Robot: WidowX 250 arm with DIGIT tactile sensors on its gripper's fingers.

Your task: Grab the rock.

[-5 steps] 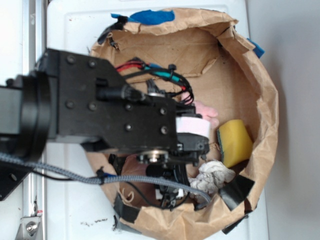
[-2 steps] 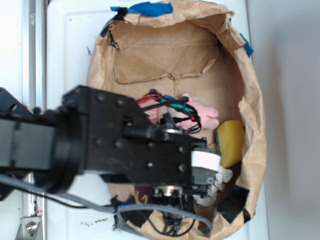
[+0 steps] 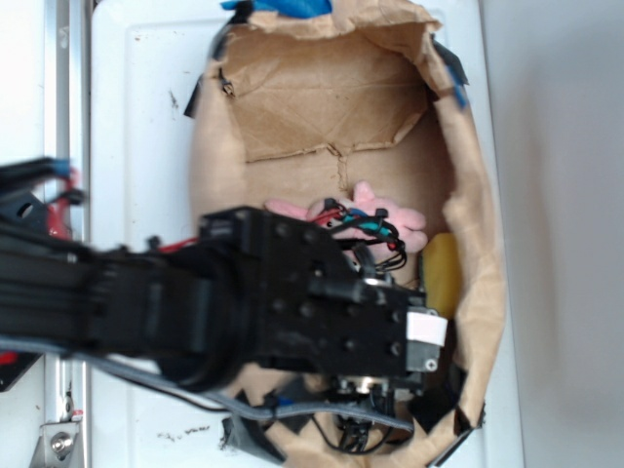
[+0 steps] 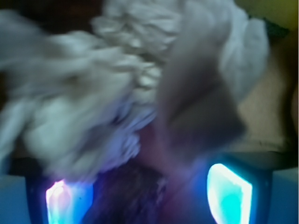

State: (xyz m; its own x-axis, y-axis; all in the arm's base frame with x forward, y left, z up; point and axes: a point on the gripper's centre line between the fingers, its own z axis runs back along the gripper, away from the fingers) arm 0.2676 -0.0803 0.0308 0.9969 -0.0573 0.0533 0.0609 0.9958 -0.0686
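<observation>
In the wrist view the dark rough rock [image 4: 128, 193] sits between my gripper's blue-lit fingertips, so my gripper closes on the rock next.
In the wrist view the rock [image 4: 133, 193], a dark rough lump, lies between my gripper's [image 4: 149, 189] two blue-lit fingers. A gap shows between it and the right finger [image 4: 229, 189], and the gripper is open. The left finger [image 4: 65, 200] stands close beside the rock. A crumpled grey-white paper wad [image 4: 93, 88] fills the view just beyond the rock and partly overlaps it. The picture is blurred. In the exterior view the black arm [image 3: 292, 312] reaches into the near right part of the brown paper bag [image 3: 292, 107] and hides the rock, the wad and the fingers.
A yellow sponge [image 3: 441, 268] lies against the bag's right wall [image 3: 480, 234]. A pink soft toy [image 3: 395, 213] lies in the middle of the bag, just beyond the arm's wiring. Black tape patches [image 3: 244, 434] sit along the near rim. The bag stands on a white surface [image 3: 136, 107].
The arm has moved toward the near right of the bag and come lower over the wad and rock. The bag looks narrower and shifted, and the wad is now covered.
</observation>
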